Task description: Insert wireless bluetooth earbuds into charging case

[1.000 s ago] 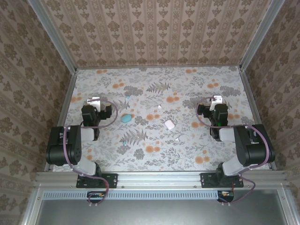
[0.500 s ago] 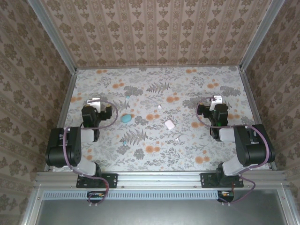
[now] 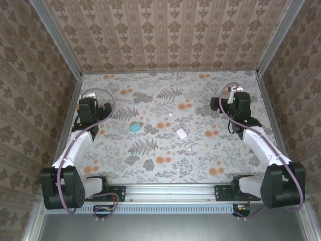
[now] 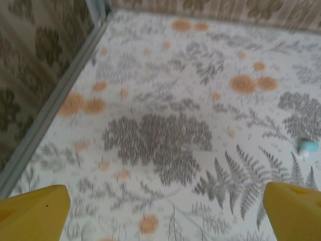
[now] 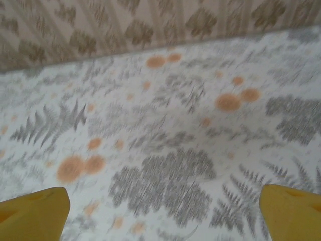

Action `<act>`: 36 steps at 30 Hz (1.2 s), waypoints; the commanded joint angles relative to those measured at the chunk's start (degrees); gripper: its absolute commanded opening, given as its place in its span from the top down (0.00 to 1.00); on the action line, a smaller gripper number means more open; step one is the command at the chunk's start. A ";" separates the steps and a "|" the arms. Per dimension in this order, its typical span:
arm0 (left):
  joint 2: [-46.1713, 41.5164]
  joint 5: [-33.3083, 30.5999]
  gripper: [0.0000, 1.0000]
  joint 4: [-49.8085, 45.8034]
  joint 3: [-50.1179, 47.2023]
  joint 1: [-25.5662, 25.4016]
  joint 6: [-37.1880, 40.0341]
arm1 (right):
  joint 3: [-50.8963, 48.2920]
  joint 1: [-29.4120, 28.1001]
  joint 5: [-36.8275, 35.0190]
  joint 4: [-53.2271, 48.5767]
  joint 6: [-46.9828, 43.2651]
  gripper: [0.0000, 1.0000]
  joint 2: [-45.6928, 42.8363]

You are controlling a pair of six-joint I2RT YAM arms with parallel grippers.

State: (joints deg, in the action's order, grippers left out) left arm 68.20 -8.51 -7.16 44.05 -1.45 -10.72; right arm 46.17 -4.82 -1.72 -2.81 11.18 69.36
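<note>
My right gripper grabs the white charging case (image 3: 181,133) by its opposite sides near one end next. The case's other end stays free for opening and inserting earbuds.
A teal charging case (image 3: 134,126) lies left of the table's middle, and a white charging case (image 3: 181,133) lies to its right. Tiny earbuds are scattered around them: a teal one (image 3: 136,104) far of the teal case, another teal one (image 3: 133,151) near of it, a white one (image 3: 170,115) and another white one (image 3: 190,150). My left gripper (image 3: 88,103) hangs over the far left of the table, open and empty (image 4: 164,213); a teal earbud (image 4: 308,146) lies off to its right. My right gripper (image 3: 239,98) is over the far right, open and empty (image 5: 164,213).
The table (image 3: 165,168) carries a floral cloth and is fenced by a metal frame (image 3: 70,108) and patterned walls (image 3: 170,35). The left gripper is close to the left rail (image 4: 50,113). The back wall (image 5: 150,25) stands ahead of the right gripper.
Both arms have unfolded and reached out: the left gripper moved left and farther away, the right gripper moved farther away. Cases and earbuds have stayed put.
</note>
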 commanded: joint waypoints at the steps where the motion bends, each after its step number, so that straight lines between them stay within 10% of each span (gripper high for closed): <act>1: 0.68 3.40 0.00 -19.17 2.96 0.14 -6.55 | 2.19 -6.55 1.42 -22.37 3.22 0.02 1.14; 6: 0.00 18.31 0.00 -23.27 0.99 -2.47 -8.23 | 1.32 -17.51 3.92 -25.86 8.77 0.04 3.28; 18: 6.97 9.68 0.00 -18.58 5.38 -36.45 -18.12 | 12.56 -32.86 -1.40 -31.56 6.04 0.08 23.48; 36: 6.03 11.69 0.00 -15.81 4.02 -38.71 -21.58 | 20.23 -33.15 -3.93 -30.52 -0.40 0.16 35.00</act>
State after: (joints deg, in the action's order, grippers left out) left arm 75.83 3.09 -23.81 49.32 -40.10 -30.04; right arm 64.12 -37.76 -4.19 -31.77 12.99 102.04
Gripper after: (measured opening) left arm 0.997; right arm 0.856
